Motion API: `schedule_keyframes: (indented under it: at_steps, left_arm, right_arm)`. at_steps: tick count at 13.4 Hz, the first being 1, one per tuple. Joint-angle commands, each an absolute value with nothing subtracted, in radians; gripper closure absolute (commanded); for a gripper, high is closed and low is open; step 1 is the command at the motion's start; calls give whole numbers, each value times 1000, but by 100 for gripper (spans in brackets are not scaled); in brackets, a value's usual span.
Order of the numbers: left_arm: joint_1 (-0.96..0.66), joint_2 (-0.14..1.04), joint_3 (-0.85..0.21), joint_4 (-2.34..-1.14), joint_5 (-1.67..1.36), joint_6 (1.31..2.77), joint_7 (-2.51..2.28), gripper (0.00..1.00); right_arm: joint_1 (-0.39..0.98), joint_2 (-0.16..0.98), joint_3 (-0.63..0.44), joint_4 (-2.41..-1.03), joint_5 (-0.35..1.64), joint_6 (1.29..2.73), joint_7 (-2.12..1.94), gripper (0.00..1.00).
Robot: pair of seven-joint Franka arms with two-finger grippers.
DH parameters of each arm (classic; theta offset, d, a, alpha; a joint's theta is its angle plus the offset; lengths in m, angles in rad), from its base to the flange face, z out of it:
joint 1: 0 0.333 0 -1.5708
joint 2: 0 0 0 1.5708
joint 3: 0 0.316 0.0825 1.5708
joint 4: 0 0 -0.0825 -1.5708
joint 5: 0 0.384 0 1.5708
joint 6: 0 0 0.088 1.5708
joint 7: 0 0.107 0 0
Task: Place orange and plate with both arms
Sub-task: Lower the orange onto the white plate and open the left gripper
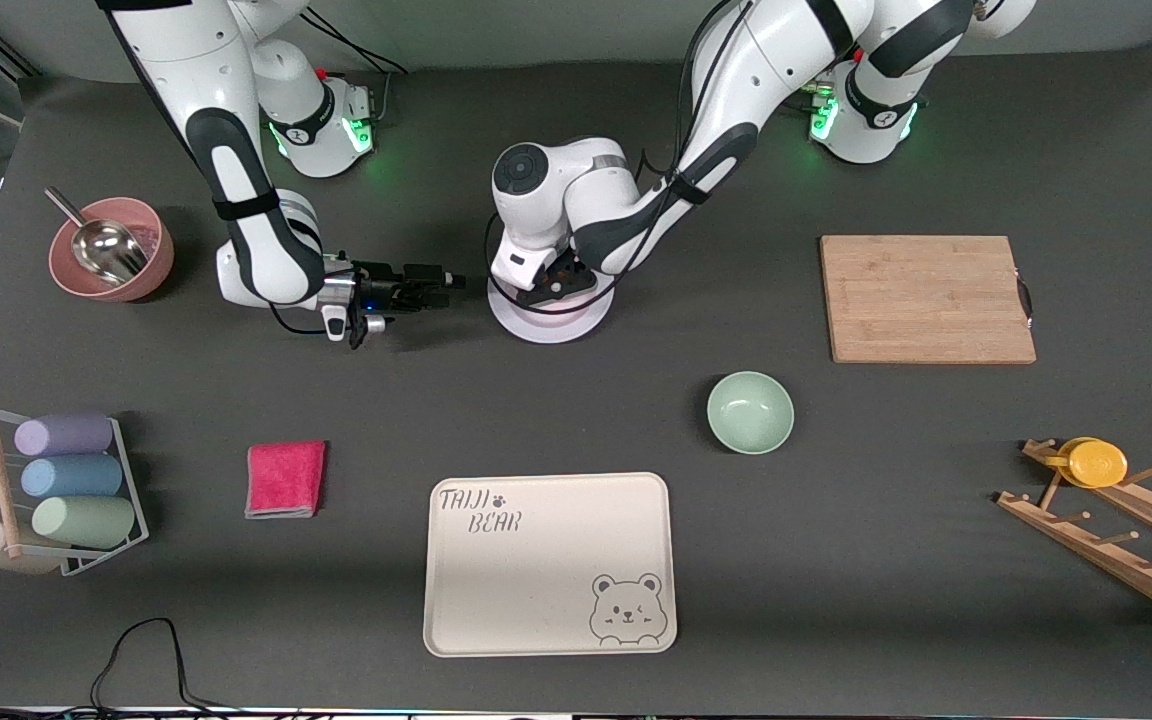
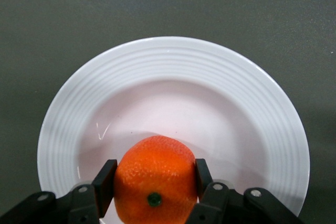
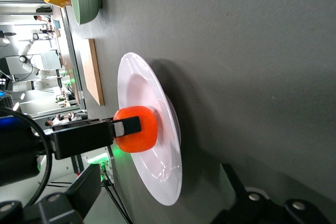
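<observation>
I will next take hold of the pale plate by its rim (image 1: 494, 306) with my right gripper to bring the orange over to the cream bear tray (image 1: 550, 565).
The pale plate (image 1: 546, 325) lies on the table between the two arm bases. My left gripper (image 1: 558, 280) hangs over it, shut on the orange (image 2: 157, 153), which sits low over the plate's well (image 2: 173, 66). I cannot tell whether the orange touches the plate. The front view hides most of the orange. My right gripper (image 1: 441, 285) lies level just above the table, beside the plate toward the right arm's end, open and empty. In the right wrist view the plate (image 3: 134, 72), the orange (image 3: 144, 141) and the left gripper's finger (image 3: 126, 127) show ahead of the right gripper (image 3: 161, 174).
A mint-green bowl (image 1: 750, 412), a wooden cutting board (image 1: 926, 298) and a wooden rack with a yellow cup (image 1: 1096, 462) lie toward the left arm's end. The cream bear tray (image 1: 550, 563), a pink cloth (image 1: 285, 478), a cup rack (image 1: 66, 480) and a pink bowl with scoop (image 1: 111, 250) are also there.
</observation>
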State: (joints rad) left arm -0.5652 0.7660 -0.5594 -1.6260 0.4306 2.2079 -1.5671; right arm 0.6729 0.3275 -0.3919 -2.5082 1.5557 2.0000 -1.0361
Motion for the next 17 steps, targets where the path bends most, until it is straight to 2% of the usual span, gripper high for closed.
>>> schedule_keyframes:
  at_steps: [1,4,7,10,11,16,17]
  left_arm:
    - [-577,756,-548,-1623,446,2212,-1626,0]
    - [-548,738,-548,-1621,448,2186,-1609,0]
    - [-435,599,-561,-1621,414,2036,-1446,0]
    - [-258,404,-545,-1620,229,1903,-1100,0]
    - [-198,346,-514,-1612,188,1852,-994,0]
    - [-156,155,-127,-1609,120,1671,-426,0]
    - [-123,134,-94,-1611,118,1640,-346,0]
  right_arm:
    - [687,342,-399,-2513,1591,2005,-1072,0]
    - [712,360,-399,-2519,1635,2006,-1101,0]
    - [741,370,-399,-2519,1693,2006,-1109,0]
    - [775,379,-399,-2519,1738,2009,-1114,0]
    - [788,382,-399,-2519,1746,2025,-1124,0]
    - [810,383,-399,-2519,1796,2036,-1129,0]
    - [840,383,-399,-2519,1821,2036,-1129,0]
